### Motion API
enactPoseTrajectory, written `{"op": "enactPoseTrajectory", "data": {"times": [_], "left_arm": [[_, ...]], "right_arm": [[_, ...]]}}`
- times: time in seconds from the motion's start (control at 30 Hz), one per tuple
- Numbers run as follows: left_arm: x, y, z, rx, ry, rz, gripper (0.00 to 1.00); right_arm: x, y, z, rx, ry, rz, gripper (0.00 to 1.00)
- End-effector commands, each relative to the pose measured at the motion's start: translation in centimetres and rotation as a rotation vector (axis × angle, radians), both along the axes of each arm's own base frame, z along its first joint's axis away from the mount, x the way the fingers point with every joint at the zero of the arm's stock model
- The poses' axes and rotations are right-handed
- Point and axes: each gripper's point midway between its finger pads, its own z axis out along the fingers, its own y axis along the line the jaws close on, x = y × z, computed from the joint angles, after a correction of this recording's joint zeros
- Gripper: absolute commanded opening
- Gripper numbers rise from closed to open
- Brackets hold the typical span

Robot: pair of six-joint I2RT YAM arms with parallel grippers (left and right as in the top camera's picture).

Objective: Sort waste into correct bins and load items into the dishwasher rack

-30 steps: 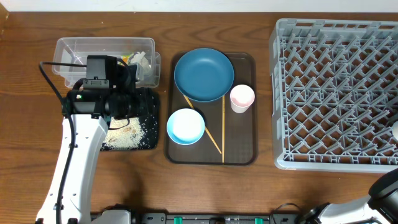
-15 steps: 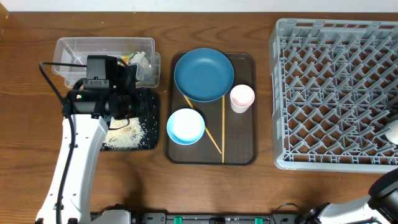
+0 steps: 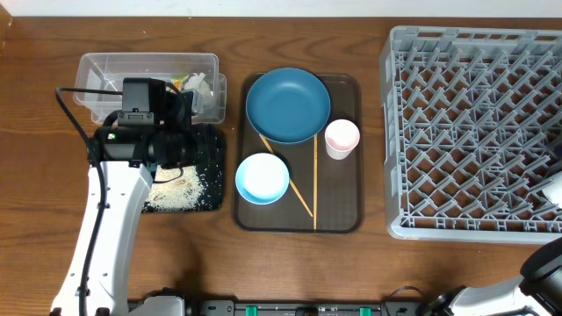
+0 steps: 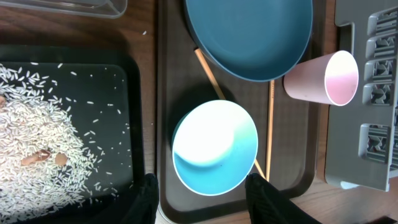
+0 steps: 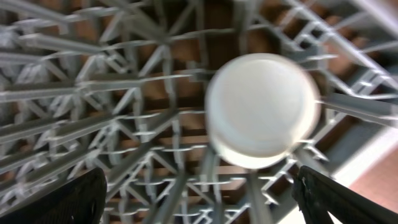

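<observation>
I need to reach the pinkish cup with my left gripper and grab its rim (image 3: 342,137) (image 4: 340,81). The cup's base end then stays free, so I can hand the cup over to my right gripper for loading.
My left gripper (image 4: 205,208) is open and empty, hovering over the black tray of rice, left of the white bowl (image 4: 214,147) with its pale blue inside. The dark blue plate (image 3: 287,105), the white bowl (image 3: 262,178), the pinkish cup (image 3: 342,138) and two chopsticks (image 3: 315,184) lie on the brown tray. My right gripper (image 5: 205,205) is open above the white cup (image 5: 261,109), which stands mouth down in the grey dishwasher rack (image 3: 474,114). The cup shows at the overhead view's right edge (image 3: 554,187). The wrapper (image 3: 180,83) and tissue (image 3: 200,88) lie in the clear tub (image 3: 105,70). Rice (image 3: 180,189) lies in the black tray (image 3: 215,175).
The brown serving tray (image 3: 342,211) sits between the bins and the rack. The left arm (image 3: 114,211) reaches over the black tray. The right arm (image 3: 544,263) shows at the bottom right corner. The rack's other cells hold nothing.
The white cup at the overhead view's right edge has shifted slightly down and left. The left arm has not moved.
</observation>
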Motion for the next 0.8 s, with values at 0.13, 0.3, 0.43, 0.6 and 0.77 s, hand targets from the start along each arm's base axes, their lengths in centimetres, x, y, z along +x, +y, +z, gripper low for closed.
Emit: {"op": "enactPoseTrajectory", "data": {"times": [0.13,0.3,0.43,0.6,0.77], "left_arm": [[0.2,0.2,0.2,0.011,-0.016,-0.002,0.49],[1.0,-1.2,0.8,-0.007,-0.060,-0.026,0.53],[2.5,-4.3,2.1,-0.032,-0.160,-0.086,0.57],[4.7,-9.6,4.4,-0.068,-0.345,-0.212,0.60],[6.6,-14.4,3.4,-0.048,-0.433,-0.280,0.64]], "right_arm": [[3.9,5.4,7.0,-0.036,-0.242,0.236,0.92],[5.2,10.4,10.7,-0.053,-0.334,0.381,0.90],[6.0,14.7,10.8,-0.037,-0.314,0.509,0.91],[6.1,18.7,9.8,-0.005,-0.251,0.607,0.92],[6.4,20.6,9.5,-0.025,-0.222,0.660,0.92]]}}
